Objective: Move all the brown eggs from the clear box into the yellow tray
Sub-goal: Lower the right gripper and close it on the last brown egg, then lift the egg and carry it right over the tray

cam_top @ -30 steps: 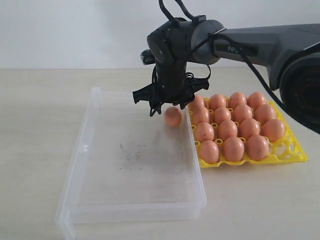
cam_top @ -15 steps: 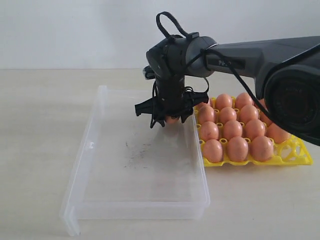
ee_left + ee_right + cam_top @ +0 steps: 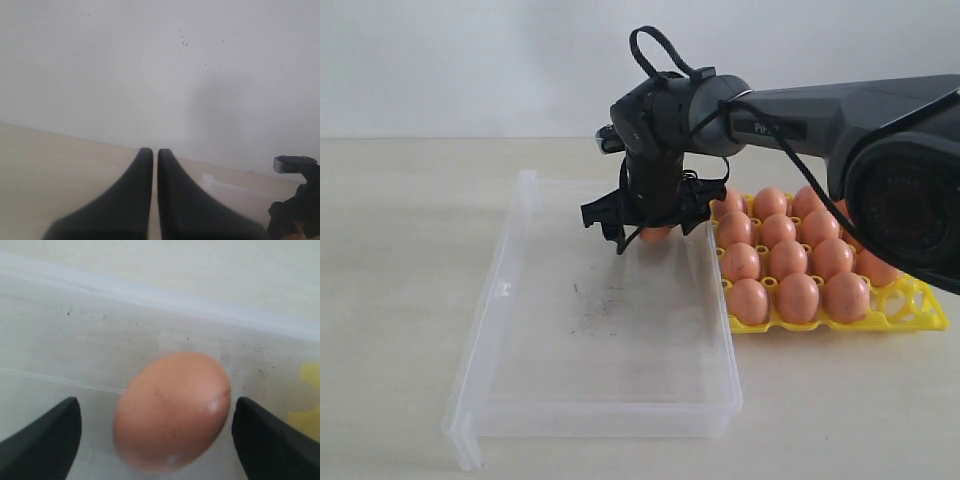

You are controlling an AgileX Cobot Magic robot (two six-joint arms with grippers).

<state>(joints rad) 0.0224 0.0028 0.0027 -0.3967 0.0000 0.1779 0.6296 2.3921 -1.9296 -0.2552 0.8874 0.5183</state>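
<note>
I need to grip the last brown egg by its rounded sides with my right gripper next, to move it into the yellow tray.
One brown egg lies in the clear box by its far right corner. My right gripper hangs straight over it, open. In the right wrist view the egg sits between the two dark fingertips with a gap on each side, my right gripper touching nothing. Several brown eggs fill the yellow tray right of the box. My left gripper is shut and empty, facing a white wall, out of the exterior view.
The box floor carries dark smudges and no other eggs. Its right wall runs close along the tray. The box wall and a bit of the yellow tray show behind the egg.
My right gripper has moved down over the egg, which earlier lay just below its fingers, and its jaws now stand wider around it. The left gripper shows no change.
</note>
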